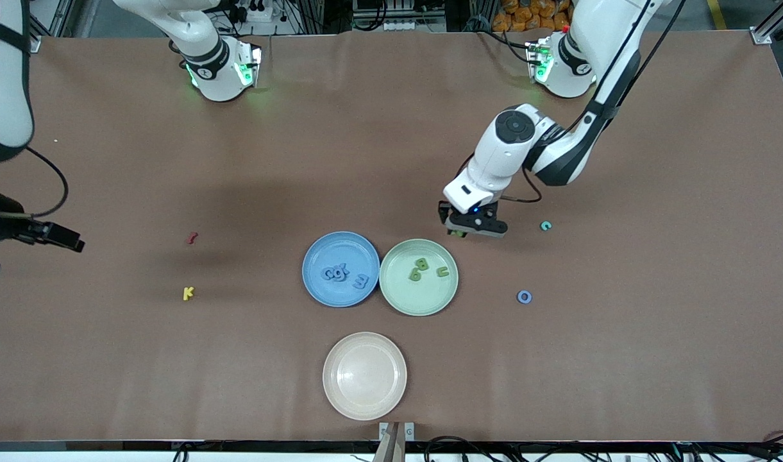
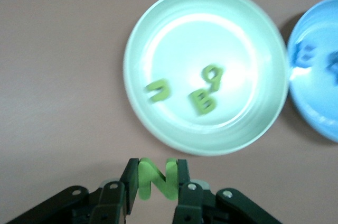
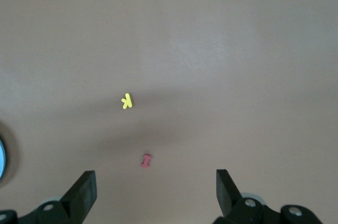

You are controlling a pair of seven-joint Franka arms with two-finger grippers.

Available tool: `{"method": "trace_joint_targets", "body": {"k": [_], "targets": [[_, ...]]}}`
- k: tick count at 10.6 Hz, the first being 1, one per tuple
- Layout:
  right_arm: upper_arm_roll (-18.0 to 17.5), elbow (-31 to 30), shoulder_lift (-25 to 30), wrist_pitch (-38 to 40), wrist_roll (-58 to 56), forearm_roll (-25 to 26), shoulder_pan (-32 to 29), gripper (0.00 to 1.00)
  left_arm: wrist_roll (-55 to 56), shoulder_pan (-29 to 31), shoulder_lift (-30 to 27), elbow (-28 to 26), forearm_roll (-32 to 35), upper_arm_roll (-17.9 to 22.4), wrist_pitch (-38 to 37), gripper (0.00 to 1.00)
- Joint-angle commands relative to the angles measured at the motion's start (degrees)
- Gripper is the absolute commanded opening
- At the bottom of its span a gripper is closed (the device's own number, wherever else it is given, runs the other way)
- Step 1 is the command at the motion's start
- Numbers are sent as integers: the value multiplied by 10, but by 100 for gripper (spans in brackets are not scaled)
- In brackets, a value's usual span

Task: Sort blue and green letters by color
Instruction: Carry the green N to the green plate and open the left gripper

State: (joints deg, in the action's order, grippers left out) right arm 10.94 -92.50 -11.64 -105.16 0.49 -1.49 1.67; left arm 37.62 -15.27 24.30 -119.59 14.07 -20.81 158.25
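Note:
The olive green N (image 1: pixel 458 234) is still short of the pale green plate's rim, so it is too early to open. My left gripper moves it toward the plate first.
My left gripper (image 1: pixel 471 226) is shut on an olive green N (image 2: pixel 157 179) and holds it over the bare table just outside the rim of the pale green plate (image 1: pixel 418 300). That plate holds a green B (image 1: pixel 421 264), q (image 1: pixel 415 274) and u (image 1: pixel 442 272). The blue plate (image 1: pixel 340 247) beside it holds a blue G (image 1: pixel 331 274), X (image 1: pixel 341 271) and E (image 1: pixel 361 280). A blue O (image 1: pixel 524 296) lies on the table toward the left arm's end. My right gripper (image 3: pixel 156 187) is open and empty, waiting high over the right arm's end of the table.
A beige empty plate (image 1: pixel 364 375) sits nearer the front camera than the two coloured plates. A yellow K (image 1: pixel 188 293) and a small dark red piece (image 1: pixel 192 238) lie toward the right arm's end. A small teal C (image 1: pixel 546 225) lies beside the left gripper.

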Motion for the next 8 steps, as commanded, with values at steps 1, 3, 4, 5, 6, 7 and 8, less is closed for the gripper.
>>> {"method": "trace_joint_targets", "body": {"k": [1,3,4,5,6,7,8], "targets": [[-8,-15,74,56,13,25,2,100,42,-34,123,152,-5,2,-4,0],[-10,6,106,115,12,25,2,100,38,-35,154,197,2,6,-4,27],[-11,46,109,167,12,21,1,100,37,-35,154,207,5,9,-5,99],[-11,82,106,203,12,18,0,100,28,-32,146,210,15,23,-10,100],[-11,100,106,218,12,17,1,100,25,-25,131,211,22,27,-27,100],[-14,108,106,219,14,16,4,100,25,-21,116,221,22,32,-56,100],[-14,105,106,220,35,16,10,100,17,-12,100,232,24,35,-90,100]]}}
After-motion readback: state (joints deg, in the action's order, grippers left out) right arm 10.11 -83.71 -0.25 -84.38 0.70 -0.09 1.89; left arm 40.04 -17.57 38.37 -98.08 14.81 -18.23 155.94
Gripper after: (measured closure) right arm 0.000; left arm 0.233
